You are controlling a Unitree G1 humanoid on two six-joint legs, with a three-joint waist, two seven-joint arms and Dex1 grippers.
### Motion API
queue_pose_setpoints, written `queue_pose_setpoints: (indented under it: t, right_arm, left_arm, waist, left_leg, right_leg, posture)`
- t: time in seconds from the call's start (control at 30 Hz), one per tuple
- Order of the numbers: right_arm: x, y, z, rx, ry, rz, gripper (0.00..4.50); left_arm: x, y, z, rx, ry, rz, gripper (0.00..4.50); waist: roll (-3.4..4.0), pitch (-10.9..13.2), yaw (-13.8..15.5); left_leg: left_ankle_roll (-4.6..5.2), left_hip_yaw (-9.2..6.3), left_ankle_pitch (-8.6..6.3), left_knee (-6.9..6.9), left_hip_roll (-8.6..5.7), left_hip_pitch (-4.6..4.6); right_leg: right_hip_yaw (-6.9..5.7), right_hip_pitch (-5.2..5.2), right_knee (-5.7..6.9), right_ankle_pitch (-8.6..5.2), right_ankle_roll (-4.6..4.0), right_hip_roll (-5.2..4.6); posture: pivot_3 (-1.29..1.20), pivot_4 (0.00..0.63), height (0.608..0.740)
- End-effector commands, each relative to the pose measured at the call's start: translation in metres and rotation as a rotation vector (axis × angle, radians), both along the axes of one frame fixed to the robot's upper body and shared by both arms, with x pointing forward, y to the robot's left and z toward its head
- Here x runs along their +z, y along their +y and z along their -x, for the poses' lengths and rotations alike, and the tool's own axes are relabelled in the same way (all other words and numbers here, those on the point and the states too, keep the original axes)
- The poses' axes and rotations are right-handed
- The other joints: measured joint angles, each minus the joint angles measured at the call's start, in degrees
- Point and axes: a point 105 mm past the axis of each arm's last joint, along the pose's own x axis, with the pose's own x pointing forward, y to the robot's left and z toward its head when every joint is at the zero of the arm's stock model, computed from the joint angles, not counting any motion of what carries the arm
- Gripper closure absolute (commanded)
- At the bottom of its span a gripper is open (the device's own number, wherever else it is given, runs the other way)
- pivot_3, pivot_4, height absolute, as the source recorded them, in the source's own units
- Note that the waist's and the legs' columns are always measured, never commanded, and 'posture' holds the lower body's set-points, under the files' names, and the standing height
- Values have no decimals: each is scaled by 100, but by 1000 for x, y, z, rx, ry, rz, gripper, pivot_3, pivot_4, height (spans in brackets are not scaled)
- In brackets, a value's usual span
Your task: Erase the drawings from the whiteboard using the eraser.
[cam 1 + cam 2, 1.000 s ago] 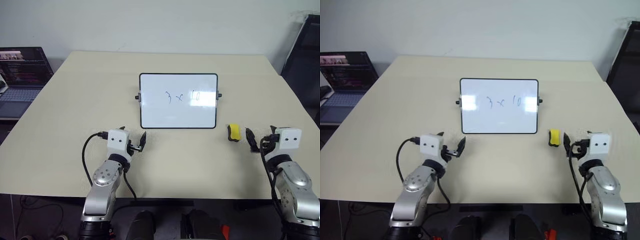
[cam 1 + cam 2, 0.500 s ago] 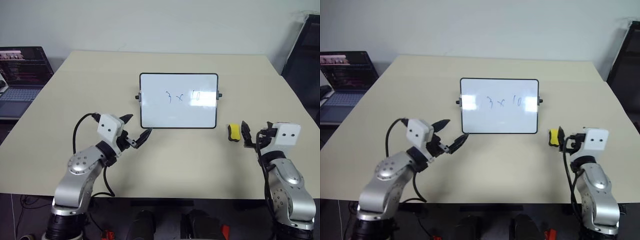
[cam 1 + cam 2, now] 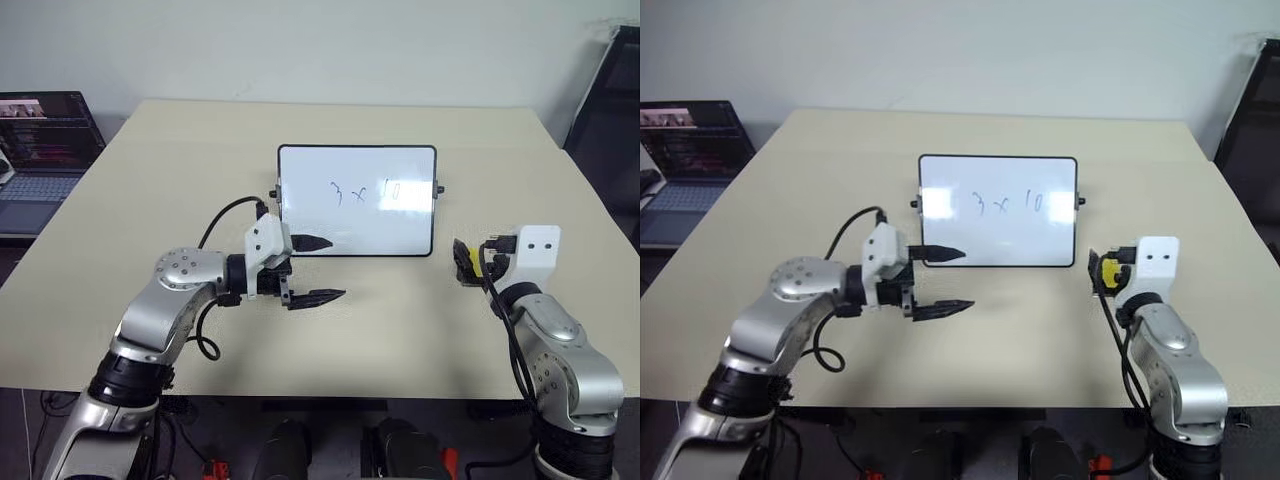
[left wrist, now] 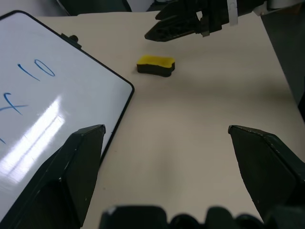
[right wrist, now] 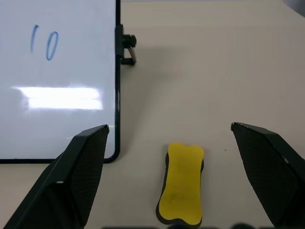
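My right gripper should move down first and then close on the yellow eraser [image 5: 182, 190], because the eraser looks small below its open fingers.
The whiteboard [image 3: 357, 200] stands mid-table with the drawings [image 3: 365, 193], thin scribbles like "3 x 10", on its face. The yellow eraser [image 5: 182, 190] with a black side lies on the table right of the board's lower right corner. My right gripper [image 5: 167, 127] is open and hovers just above the eraser, which lies between its fingers ungripped. My left gripper [image 3: 318, 270] is open and empty, pointing right, raised in front of the board's lower left corner. The left wrist view shows the eraser [image 4: 156, 66] beyond the board's corner, with the right gripper [image 4: 190, 21] over it.
An open laptop [image 3: 45, 150] sits on a stand off the table's left side. A dark chair [image 3: 605, 110] stands at the far right. The beige table [image 3: 400, 330] has bare room in front of the board, between my arms.
My left arm rose and swung right, its gripper turning to point right in front of the board. My right gripper shifted left to the eraser. Both stayed open.
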Motion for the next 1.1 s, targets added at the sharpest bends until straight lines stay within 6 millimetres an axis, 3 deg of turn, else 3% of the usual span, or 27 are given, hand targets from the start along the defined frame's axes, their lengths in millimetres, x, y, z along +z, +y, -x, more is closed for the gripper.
queue_pose_setpoints:
  t: [0.03,0.3,0.9,1.0,1.1]
  right_arm:
    - [0,-5,-7,-30,-6,4,7]
    - [-19,-11,-22,-46,38,10,7]
    - [-33,-14,-29,-69,73,-12,7]
    - [-35,-15,-30,-71,89,-6,601]
    - [-35,-14,-30,-68,89,-15,1684]
  left_arm:
    - [6,-4,-5,-21,-60,6,0]
    - [1,-8,2,-56,-68,3,0]
    - [8,-13,1,-44,-90,25,0]
    - [9,-14,0,-40,-94,30,0]
    - [9,-12,0,-35,-94,31,0]
  waist:
    - [0,0,-6]
    - [0,0,-3]
    - [0,0,-5]
    - [0,0,-7]
    - [1,0,-5]
  left_leg:
    - [0,2,0,0,-1,-7]
    - [0,1,0,8,-2,-52]
    - [0,-2,0,13,-2,-51]
    - [0,-2,0,14,-2,-50]
    - [0,-2,0,14,-2,-51]
  right_leg:
    - [0,-8,1,1,0,0]
    - [-12,-42,4,19,-27,0]
    - [-14,-40,9,19,-27,0]
    - [-15,-40,10,19,-27,0]
    - [-15,-40,11,19,-27,0]
  posture:
    - [0,150,740]
    - [0,150,740]
    - [0,150,740]
    - [0,150,740]
    - [0,150,740]
